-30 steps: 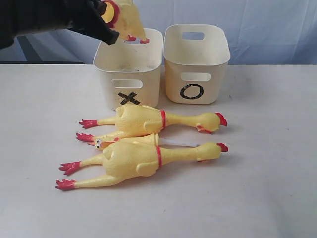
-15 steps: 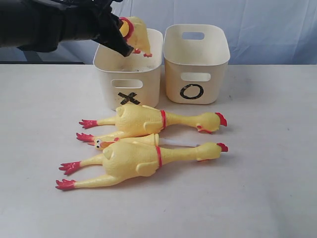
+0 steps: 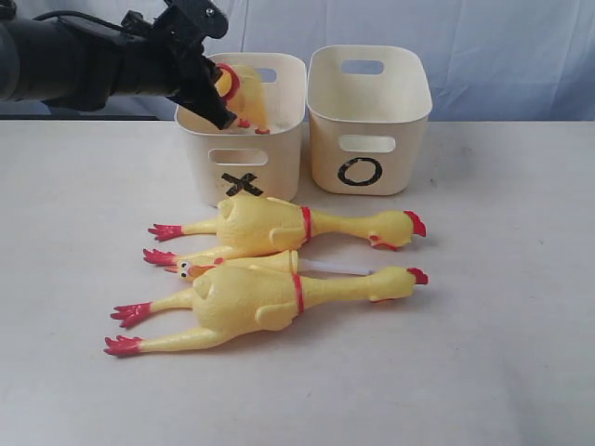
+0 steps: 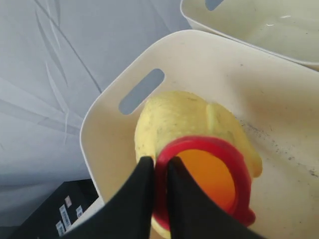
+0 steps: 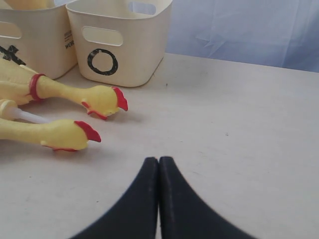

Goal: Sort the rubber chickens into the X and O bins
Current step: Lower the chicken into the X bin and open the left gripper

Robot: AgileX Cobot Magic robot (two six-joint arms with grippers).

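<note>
The small yellow chicken hangs inside the X bin's rim and would stay in the bin, so my left gripper should open its fingers.
My left gripper is shut on the red rim of a small yellow rubber chicken and holds it inside the top of the X bin. The left wrist view shows the pinched small chicken hanging over the X bin's floor. Two long chickens with red neck bands lie on the table in front of the bins, one farther back and one nearer. Another small chicken is wedged between them. The O bin stands right of the X bin. My right gripper is shut on nothing, low over the table.
The white table stretches right of the chickens. A pale blue cloth hangs behind the bins. My left arm reaches in from the upper left over the table's back edge.
My left gripper has lowered the small chicken from above the X bin's rim down into the bin's opening. The chickens on the table have not moved.
</note>
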